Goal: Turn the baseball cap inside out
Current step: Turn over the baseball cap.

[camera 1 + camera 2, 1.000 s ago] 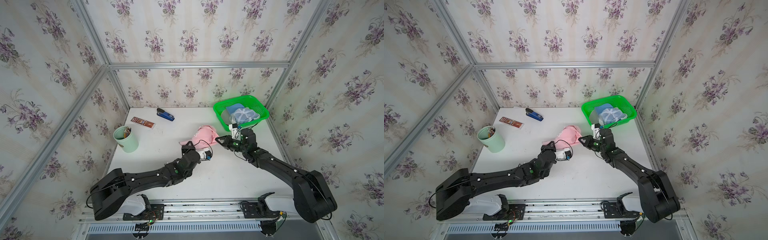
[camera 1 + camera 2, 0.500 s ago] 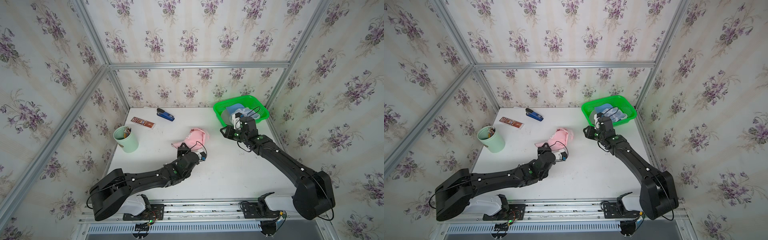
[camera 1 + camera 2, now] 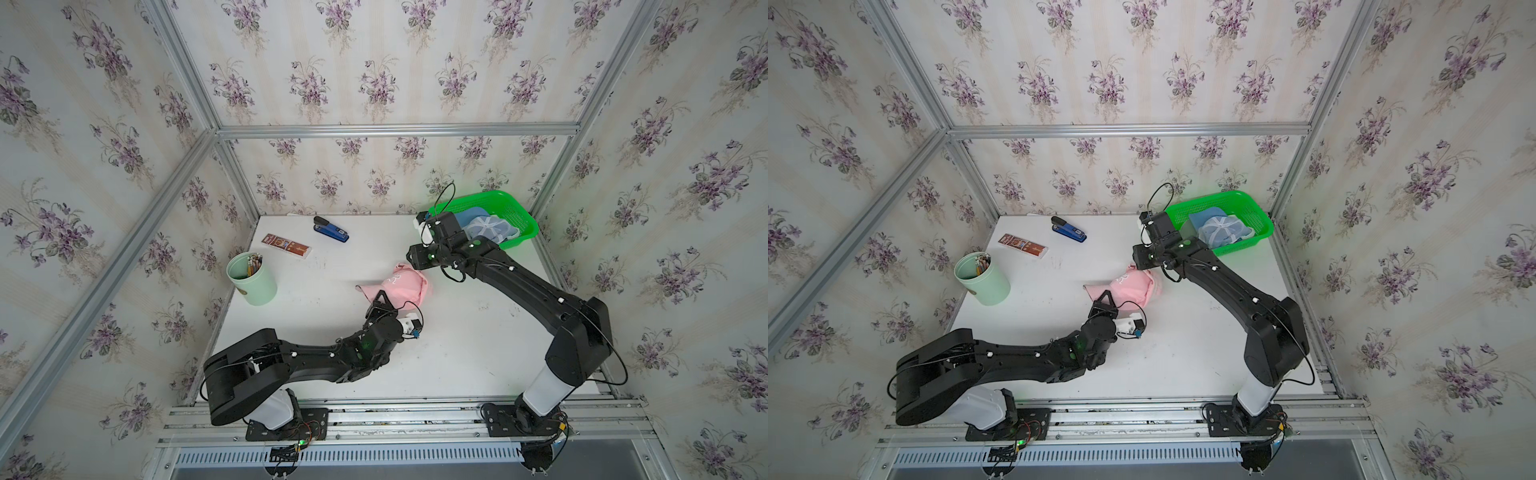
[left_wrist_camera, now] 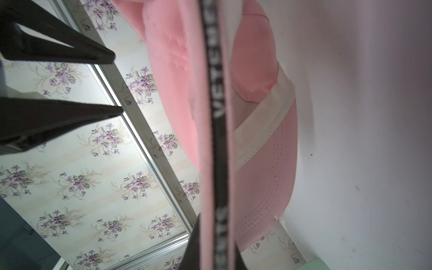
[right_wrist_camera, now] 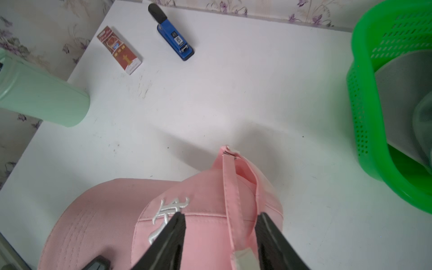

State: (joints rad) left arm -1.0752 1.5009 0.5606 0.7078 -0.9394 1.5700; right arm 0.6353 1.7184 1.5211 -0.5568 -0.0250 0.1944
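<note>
My right gripper is about to grab the pink baseball cap (image 3: 405, 282) by its back strap, so that it can help my left gripper turn the cap over.
The pink baseball cap (image 3: 405, 282) (image 3: 1133, 286) lies mid-table with its white logo facing up. My left gripper (image 3: 380, 296) (image 3: 1105, 296) comes at it from the near side. It is shut on the cap's rim (image 4: 216, 233), with the pink fabric and the dark lettered band pinched between its fingers. My right gripper (image 3: 415, 262) (image 3: 1140, 259) hovers just above the cap's far right side. In the right wrist view its fingers stand open (image 5: 222, 214) over the crown and back strap of the cap (image 5: 112, 210), gripping nothing.
A green basket (image 3: 519, 216) holding blue and white caps stands at the back right, close behind my right wrist. A mint cup of pencils (image 3: 251, 282) stands at the left edge. A blue stapler (image 3: 330, 229) and a red box (image 3: 286, 245) lie at the back.
My right gripper has opened, come off the cap's right edge and risen over it. The cap has shifted slightly and settled lower. My left gripper has kept its hold on the rim.
</note>
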